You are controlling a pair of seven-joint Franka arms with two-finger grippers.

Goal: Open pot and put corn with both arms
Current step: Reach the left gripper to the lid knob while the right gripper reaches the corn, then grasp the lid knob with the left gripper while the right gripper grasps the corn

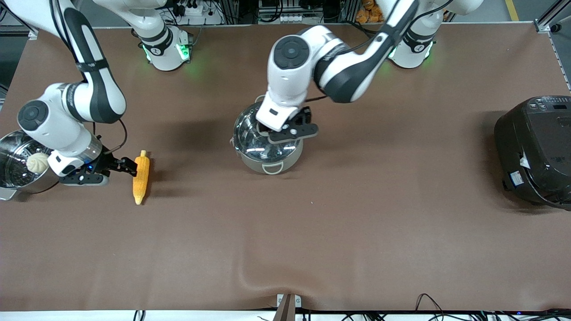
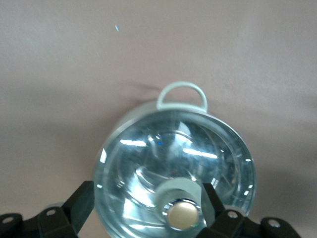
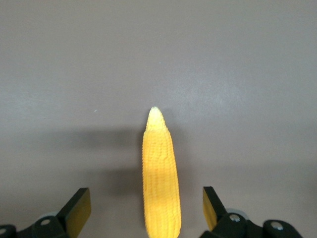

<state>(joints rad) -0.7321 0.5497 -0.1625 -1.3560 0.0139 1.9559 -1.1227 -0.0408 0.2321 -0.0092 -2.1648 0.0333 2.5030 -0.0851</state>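
My right gripper needs to grab the corn around its middle next, so that the yellow corn's tapered tip (image 1: 138,200) stays free to go into the pot.
The steel pot (image 1: 252,163) stands mid-table with its clear glass lid (image 1: 252,143) on. My left gripper (image 1: 273,133) is over the lid, open. In the left wrist view the lid (image 2: 148,158) fills only the lower middle of the frame, the bronze knob (image 2: 181,214) lies between the open fingers (image 2: 80,202) close to one of them, and my left gripper (image 2: 146,201) holds nothing. The yellow corn (image 1: 141,177) lies on the table toward the right arm's end. My right gripper (image 1: 130,166) is open at the corn. In the right wrist view my right gripper (image 3: 145,207) straddles the corn (image 3: 161,183) without touching it.
A steel steamer pot (image 1: 10,178) with a white bun (image 1: 37,162) stands at the right arm's end of the table, beside the right gripper. A large black rice cooker (image 1: 535,151) stands at the left arm's end. The brown table cover (image 1: 357,223) is bare nearer the front camera.
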